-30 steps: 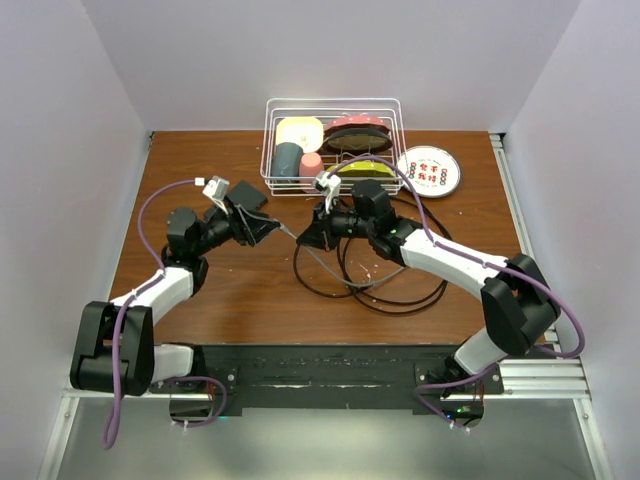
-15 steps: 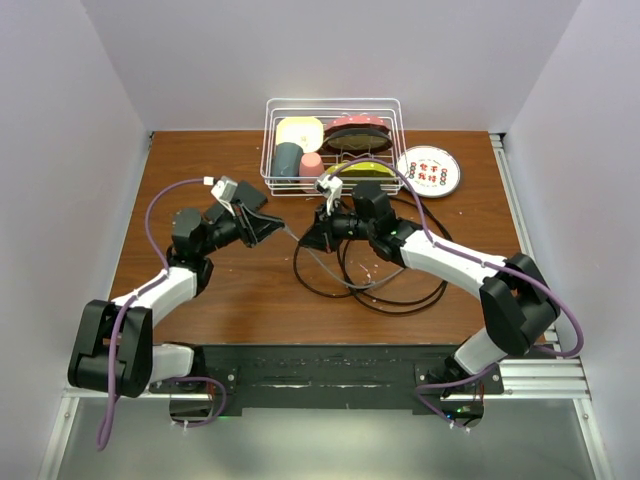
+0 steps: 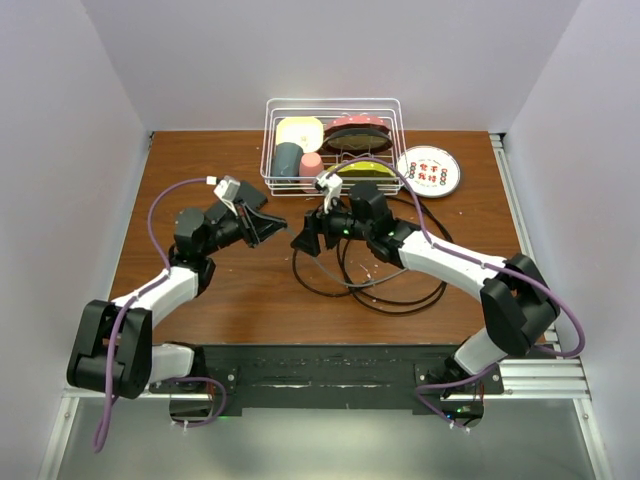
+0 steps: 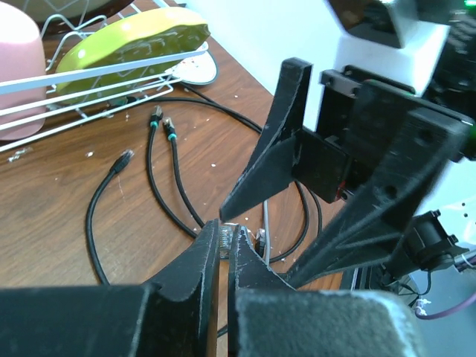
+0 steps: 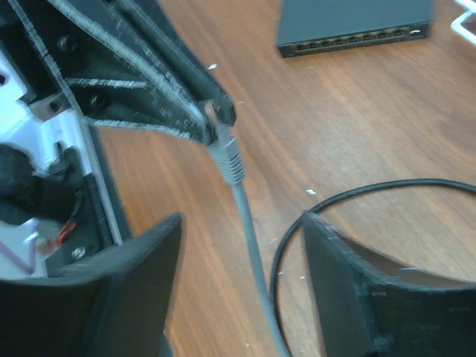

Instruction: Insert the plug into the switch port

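Observation:
Next, the right gripper grabs the grey cable just behind the plug, so the plug's clear tip stays free to go into the switch port.
A grey cable's plug (image 5: 229, 156) is pinched at its clear tip between the fingertips (image 5: 190, 104) of my left gripper (image 3: 283, 222), which is shut on it above the table. In the left wrist view the plug (image 4: 221, 242) shows between the tips of that gripper (image 4: 223, 230). My right gripper (image 5: 242, 219) stands open just behind, its fingers either side of the grey cable (image 5: 251, 260) without touching it. The switch (image 5: 353, 26), a flat black box with a row of ports facing me, lies on the wood beyond the plug.
Loops of black cable (image 3: 400, 290) lie on the table under the right arm, with loose plug ends (image 4: 160, 119). A wire rack (image 3: 268, 150) of dishes stands at the back. Beside it lies a round plate (image 3: 428, 170).
My left gripper has shut on the plug. My right gripper has opened and let go of the grey cable, staying around it.

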You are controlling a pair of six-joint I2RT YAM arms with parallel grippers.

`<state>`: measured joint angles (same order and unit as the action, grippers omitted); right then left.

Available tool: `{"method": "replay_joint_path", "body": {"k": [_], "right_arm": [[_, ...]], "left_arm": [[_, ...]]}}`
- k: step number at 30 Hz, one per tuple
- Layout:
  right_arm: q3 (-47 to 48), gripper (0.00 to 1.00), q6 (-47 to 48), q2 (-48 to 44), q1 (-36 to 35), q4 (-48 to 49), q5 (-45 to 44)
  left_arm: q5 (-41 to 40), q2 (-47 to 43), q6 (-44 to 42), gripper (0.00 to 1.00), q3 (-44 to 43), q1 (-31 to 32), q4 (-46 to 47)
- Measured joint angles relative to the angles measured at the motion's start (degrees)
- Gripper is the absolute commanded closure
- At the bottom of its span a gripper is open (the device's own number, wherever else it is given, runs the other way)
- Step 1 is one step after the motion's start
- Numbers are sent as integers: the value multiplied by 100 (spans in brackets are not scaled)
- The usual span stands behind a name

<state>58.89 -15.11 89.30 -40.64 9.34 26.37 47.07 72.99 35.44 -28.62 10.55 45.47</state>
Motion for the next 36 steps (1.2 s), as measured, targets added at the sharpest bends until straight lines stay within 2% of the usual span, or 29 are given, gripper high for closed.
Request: {"method": "replay_joint_path", "body": {"k": [6, 11, 18, 25, 28, 33, 36], "right_arm": [[323, 24, 330, -2, -584, -243, -1115], [413, 28, 579, 0, -1080, -271, -2188], [461, 31, 688, 2, -1226, -352, -3147], [514, 41, 730, 37, -1231, -273, -3565], [627, 43, 745, 140, -1231, -232, -3582], [734, 53, 769, 269, -1235, -188, -3563], [791, 56, 765, 363, -1235, -162, -3567]], "left_arm": [[-328, -81, 79, 100, -221, 11, -511], [-802, -258, 197, 100, -511, 11, -1172], [-1178, -415, 304, 100, -654, 15, -1700], [-1220, -439, 317, 100, -654, 15, -1799], [-1222, -455, 319, 100, -654, 15, -1823], [-1226, -501, 319, 100, -656, 15, -1851], [-1228, -511, 319, 100, -656, 17, -1860]]}}
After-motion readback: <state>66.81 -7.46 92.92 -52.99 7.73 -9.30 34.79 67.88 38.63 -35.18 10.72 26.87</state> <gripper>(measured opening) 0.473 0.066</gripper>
